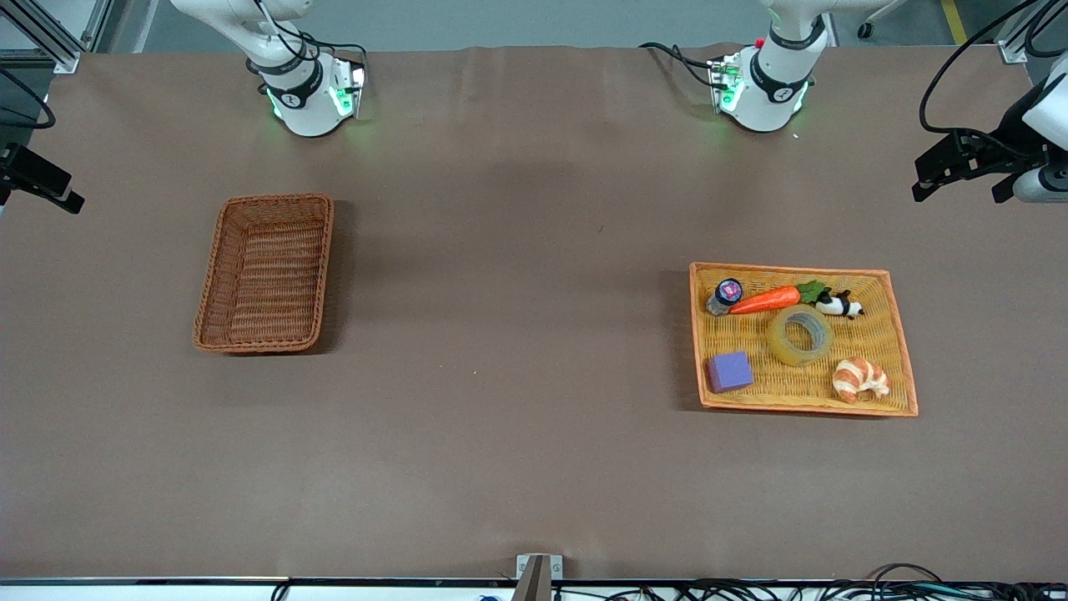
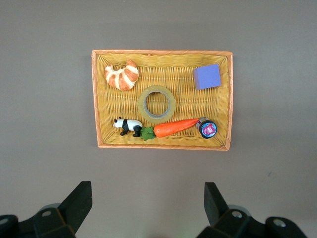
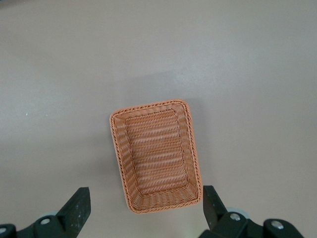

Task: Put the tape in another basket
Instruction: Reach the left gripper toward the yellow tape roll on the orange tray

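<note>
My left gripper grabs the tape by the side of its ring [image 1: 778, 335] next, to move the tape to the reddish-brown basket [image 1: 265, 274].
The tape [image 1: 799, 335] is a translucent yellowish ring lying flat in the middle of the light orange-yellow tray [image 1: 801, 270] toward the left arm's end of the table. It also shows in the left wrist view [image 2: 156, 104]. The reddish-brown basket [image 1: 265, 274] stands empty toward the right arm's end and shows in the right wrist view [image 3: 156, 153]. My left gripper [image 2: 147, 198] is open and empty, high above the table beside the tray [image 2: 163, 51]. My right gripper [image 3: 145, 198] is open and empty, high above the table beside the basket. Both grippers show in the front view.
The tray also holds a toy carrot [image 1: 766, 300], a panda figure [image 1: 838, 305], a croissant [image 1: 861, 378], a purple block [image 1: 730, 371] and a small dark-capped bottle [image 1: 724, 295], all close around the tape. My black grippers hang over both table ends [image 1: 968, 163].
</note>
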You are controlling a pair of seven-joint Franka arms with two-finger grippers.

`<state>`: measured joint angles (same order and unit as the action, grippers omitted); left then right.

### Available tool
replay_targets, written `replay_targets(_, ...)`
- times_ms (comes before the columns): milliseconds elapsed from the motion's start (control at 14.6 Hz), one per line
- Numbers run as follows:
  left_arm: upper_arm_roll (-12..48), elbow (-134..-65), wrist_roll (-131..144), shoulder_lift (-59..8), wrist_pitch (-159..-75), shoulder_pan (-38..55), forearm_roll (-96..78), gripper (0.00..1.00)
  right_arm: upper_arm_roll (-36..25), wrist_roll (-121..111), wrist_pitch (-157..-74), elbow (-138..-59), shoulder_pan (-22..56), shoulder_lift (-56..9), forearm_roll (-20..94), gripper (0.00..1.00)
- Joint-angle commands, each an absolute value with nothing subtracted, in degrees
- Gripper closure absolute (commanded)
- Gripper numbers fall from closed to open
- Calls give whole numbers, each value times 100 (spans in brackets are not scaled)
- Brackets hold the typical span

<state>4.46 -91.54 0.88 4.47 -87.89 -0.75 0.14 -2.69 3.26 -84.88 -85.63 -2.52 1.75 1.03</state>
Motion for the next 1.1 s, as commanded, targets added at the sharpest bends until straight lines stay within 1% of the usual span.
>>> replay_targets(0,439,-9106,27,440,-8736,-44,88,0,-264,431,-8464,-8604,-237,237,185,0)
replay_targets(274,422,-8517,9,-78,-8491,-44,184,0,-264,431,-8464,-8604,-237,237,185,0)
replay_targets(411,431,-8691,52,-219,-8473,-70,185,0,-264,431,-8473,-8604,-237,237,185,0)
replay_targets(480,413,-8962,105,-246,-8690,-62,237,0,-264,431,-8473,-8604,-237,229,185,0)
replay_targets(686,422,-10235,290,-123,-10102,-324,264,0,-264,431,-8473,-8604,-237,229,176,0)
replay_targets(823,413,-10965,290,-184,-11130,-325,264,0,-272,422,-8473,-8604,-237,229,184,0)
replay_targets(891,404,-11412,290,-254,-11797,-343,264,0,-264,422,-8473,-8604,-237,229,185,0)
replay_targets(1029,404,-11881,299,-630,-12774,-369,264,0,-264,422,-8464,-8604,-246,211,185,0)
